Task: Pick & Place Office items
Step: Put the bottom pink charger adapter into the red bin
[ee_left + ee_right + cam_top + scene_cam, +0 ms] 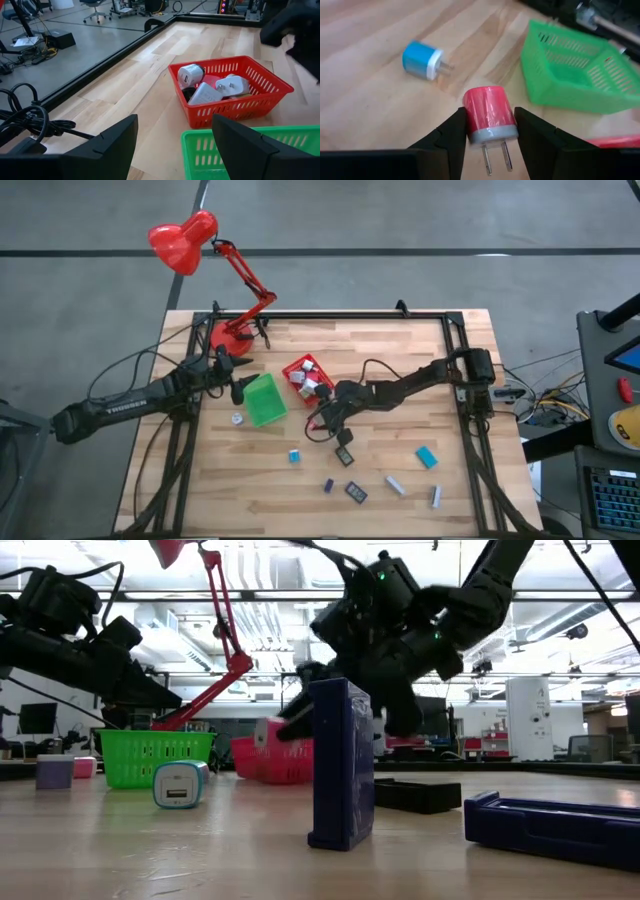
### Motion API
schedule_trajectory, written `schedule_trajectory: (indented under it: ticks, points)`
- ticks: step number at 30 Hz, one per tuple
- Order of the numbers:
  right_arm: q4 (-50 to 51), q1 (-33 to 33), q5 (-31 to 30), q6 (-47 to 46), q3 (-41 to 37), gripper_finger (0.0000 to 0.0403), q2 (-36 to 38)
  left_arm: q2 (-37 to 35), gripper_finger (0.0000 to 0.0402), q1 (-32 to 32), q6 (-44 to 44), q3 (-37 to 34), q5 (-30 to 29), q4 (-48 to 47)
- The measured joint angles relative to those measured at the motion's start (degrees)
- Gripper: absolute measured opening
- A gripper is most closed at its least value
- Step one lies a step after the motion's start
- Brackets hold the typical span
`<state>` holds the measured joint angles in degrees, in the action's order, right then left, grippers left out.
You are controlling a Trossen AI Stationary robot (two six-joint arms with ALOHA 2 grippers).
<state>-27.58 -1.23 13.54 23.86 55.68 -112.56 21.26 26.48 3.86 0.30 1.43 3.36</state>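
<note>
I should keep my right gripper closed on the red charger and move it about 12 cm across, over the red bin [616,142], before letting go, because its grey end [494,134] still hangs over wood beside the bin.
My right gripper [490,131] hangs over the table's middle [320,421], just near of the red bin [308,377], shut on a red charger cube [489,116] with a grey end and two prongs. My left gripper [175,150] is open above the green bin [265,400], touching nothing. White chargers [220,87] lie in the red bin [235,107]. A blue-and-white charger [422,61] lies on its side on the wood [295,456]. Black pieces [344,455], grey sticks [396,485] and a teal block [427,457] lie scattered near the table's near edge. My right gripper pinches the red charger's body [470,117] between its two fingers, one on each opposite side. The grey pronged end [495,135] points back toward the wrist. The fingers come slanting down from the table's right. The charger looks lifted clear of the wood.
A red desk lamp [185,242] stands on its base [232,335] at the far left corner. The green bin [575,75] sits just left of the red one. A navy block [342,765] stands upright near the near edge. A black frame [330,315] edges the table.
</note>
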Motion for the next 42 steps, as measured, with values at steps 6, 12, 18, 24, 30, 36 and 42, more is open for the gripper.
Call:
schedule_trajectory:
  ticks: [6,12,18,24,30,36,42]
  points:
    - [1.19,0.11,-4.81,-2.97,0.01,0.0147,4.81,0.00,0.0257,0.00,0.00,0.00,0.00,0.00]
    - [6.33,0.64,-15.99,-4.32,0.05,0.0147,9.41,0.00,0.0257,0.00,0.00,0.02,0.00,0.00]
    - [10.96,3.08,-19.58,-10.86,0.03,0.0147,11.04,0.00,0.0257,0.00,0.00,0.00,0.00,0.00]
    - [11.35,6.50,-19.74,-15.95,0.03,0.0147,9.85,0.00,0.0257,0.00,0.00,0.00,-0.02,0.00]
    - [12.76,7.89,-19.74,-17.93,0.03,0.0147,8.52,0.00,0.0257,0.00,0.00,0.00,0.00,-0.01]
    - [13.86,7.92,-19.74,-17.93,0.01,0.0160,7.23,0.00,0.0257,0.00,0.00,0.00,0.00,-0.02]
    - [13.68,8.04,-20.15,-17.93,0.03,0.0165,6.89,0.00,0.0257,0.00,0.00,0.00,0.00,0.00]
